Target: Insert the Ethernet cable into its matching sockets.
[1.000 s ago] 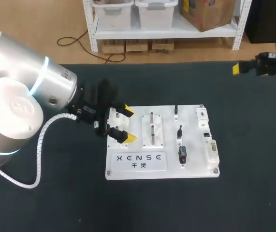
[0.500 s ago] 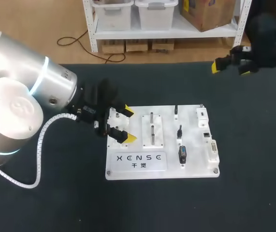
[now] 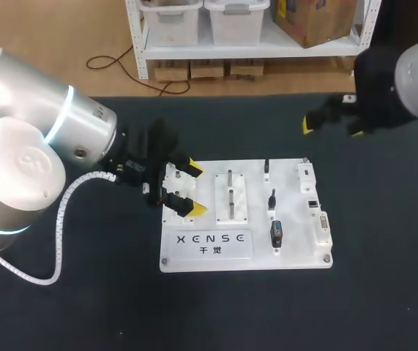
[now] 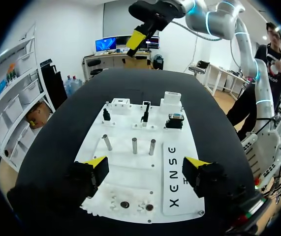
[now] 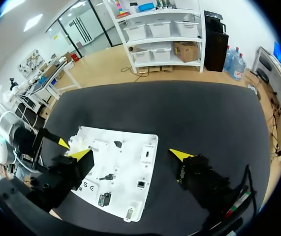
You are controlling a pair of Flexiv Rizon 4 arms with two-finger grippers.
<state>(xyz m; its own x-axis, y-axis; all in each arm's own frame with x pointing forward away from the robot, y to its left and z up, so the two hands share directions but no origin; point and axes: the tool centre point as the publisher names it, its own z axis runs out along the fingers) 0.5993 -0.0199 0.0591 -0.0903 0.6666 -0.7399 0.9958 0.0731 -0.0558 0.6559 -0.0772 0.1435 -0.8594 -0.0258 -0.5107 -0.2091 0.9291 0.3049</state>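
Note:
I will grab the Ethernet plug by its body with my right gripper next, to put it into its own matching socket [image 3: 312, 204].
The white practice board [image 3: 207, 245] lies in the middle of the dark table. Along its right side are small black plugs [image 3: 272, 199], a black connector block [image 3: 276, 234] and white socket blocks [image 3: 321, 227]. I cannot tell which is the Ethernet part. My left gripper [image 3: 192, 189] hovers open over the board's left end, nothing between its fingers; it spans the board [image 4: 135, 177] in the left wrist view. My right gripper [image 3: 331, 126] hangs open above the table beyond the board's far right corner. In the right wrist view the gripper [image 5: 130, 154] is high over the table.
Three metal pegs [image 4: 134, 145] stand upright in the board's middle, ahead of my left gripper. The dark mat [image 3: 355, 307] runs bare around the board on all sides. My right arm's gripper [image 4: 142, 34] shows high beyond the board in the left wrist view.
My right gripper has swung in from the table's far right edge, leftward and nearer the board's far right corner. The left arm and the board have stayed put.

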